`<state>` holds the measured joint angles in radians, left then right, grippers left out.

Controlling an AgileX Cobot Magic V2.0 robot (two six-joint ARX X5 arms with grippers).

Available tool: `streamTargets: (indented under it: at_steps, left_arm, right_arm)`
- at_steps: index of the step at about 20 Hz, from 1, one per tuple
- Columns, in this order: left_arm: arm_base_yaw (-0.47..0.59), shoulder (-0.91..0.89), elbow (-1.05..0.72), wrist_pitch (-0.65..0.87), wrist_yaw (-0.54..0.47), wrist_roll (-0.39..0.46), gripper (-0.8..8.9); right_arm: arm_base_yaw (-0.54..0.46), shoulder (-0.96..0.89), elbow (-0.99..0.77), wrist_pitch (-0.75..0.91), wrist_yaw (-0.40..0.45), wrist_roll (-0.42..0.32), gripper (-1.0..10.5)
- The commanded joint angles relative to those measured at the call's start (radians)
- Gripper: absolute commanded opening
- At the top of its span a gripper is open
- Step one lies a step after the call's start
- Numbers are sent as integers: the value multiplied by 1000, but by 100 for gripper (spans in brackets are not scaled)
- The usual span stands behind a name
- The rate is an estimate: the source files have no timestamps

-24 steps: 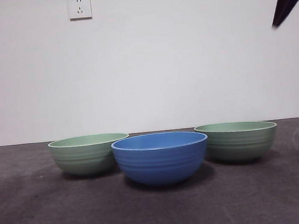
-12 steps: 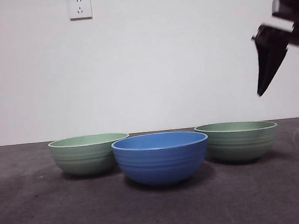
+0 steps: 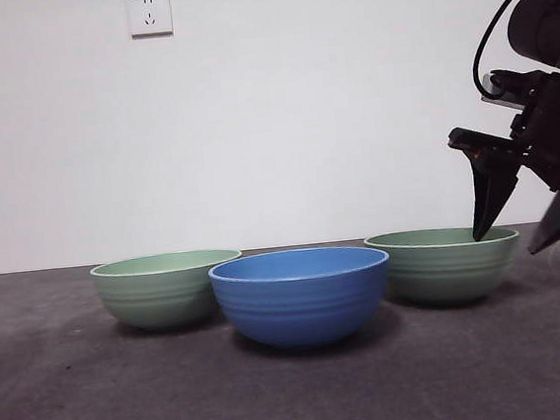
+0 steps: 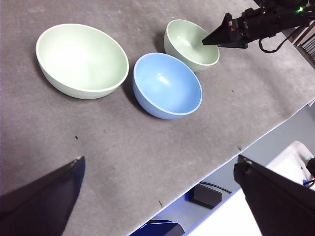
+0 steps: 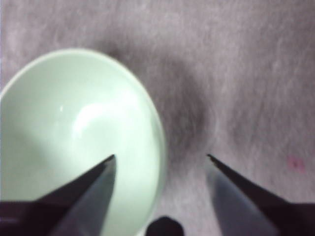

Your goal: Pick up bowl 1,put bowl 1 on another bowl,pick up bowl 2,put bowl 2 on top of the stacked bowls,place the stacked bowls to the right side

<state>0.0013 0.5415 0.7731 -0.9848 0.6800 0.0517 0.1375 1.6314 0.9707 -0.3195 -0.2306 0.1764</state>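
Note:
I should grab the pale green bowl by its rim (image 3: 509,235) with my right gripper next. Then my right gripper can stack the green bowl on the blue bowl (image 3: 301,295).
Three bowls stand in a row on the dark table. The blue ribbed bowl (image 3: 301,295) is in the middle and nearest the front camera. A pale green bowl (image 3: 167,288) stands to its left and another pale green bowl (image 3: 444,264) to its right. My right gripper (image 3: 507,243) is open, low at the right green bowl's right rim. In the right wrist view, the right gripper (image 5: 160,157) has one jaw over the bowl's (image 5: 74,132) inside and one outside. My left gripper (image 4: 160,162) is open and empty, high above the table, far from the blue bowl (image 4: 167,86).
A white wall with a socket (image 3: 149,13) stands behind the table. In the left wrist view the table's edge (image 4: 246,142) runs across the lower right, well away from the blue bowl, with boxes and cables on the floor below. The grey mat (image 3: 298,397) lies bare in front of the bowls.
The right arm has come down from the top right corner to the right green bowl's rim. The three bowls have not moved.

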Motion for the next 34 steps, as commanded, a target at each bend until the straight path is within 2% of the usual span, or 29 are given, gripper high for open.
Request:
streamTargets:
  at_steps: [1, 5, 13, 18, 21, 25, 29, 34]
  left_arm:
    - [-2, 0, 2, -5, -2, -3, 601]
    - [-2, 1, 2, -5, -29, -3, 601]
    - [-2, 1, 2, -5, -28, -3, 601]
    - [-2, 2, 2, -3, -29, -3, 601]
    - [-2, 2, 2, -3, -31, -3, 601]
    - [-2, 2, 2, -4, -54, -3, 601]
    - [-2, 2, 2, -4, -54, -3, 601]
    - [-2, 2, 2, -4, -54, -3, 601]
  right_arm:
    - [6, 5, 1, 33, 2, 10, 88]
    - [9, 5, 1, 34, 4, 10, -7]
    - [9, -5, 3, 38, 1, 10, -9]
    - [47, -142, 30, -17, -5, 1, -9]
    - [116, -218, 49, -86, -4, -21, -10]
    - [232, -223, 49, -121, 15, -20, -10]
    - [345, -200, 48, -112, 113, -21, -11]
    - [398, -102, 49, -87, 135, -20, -11]
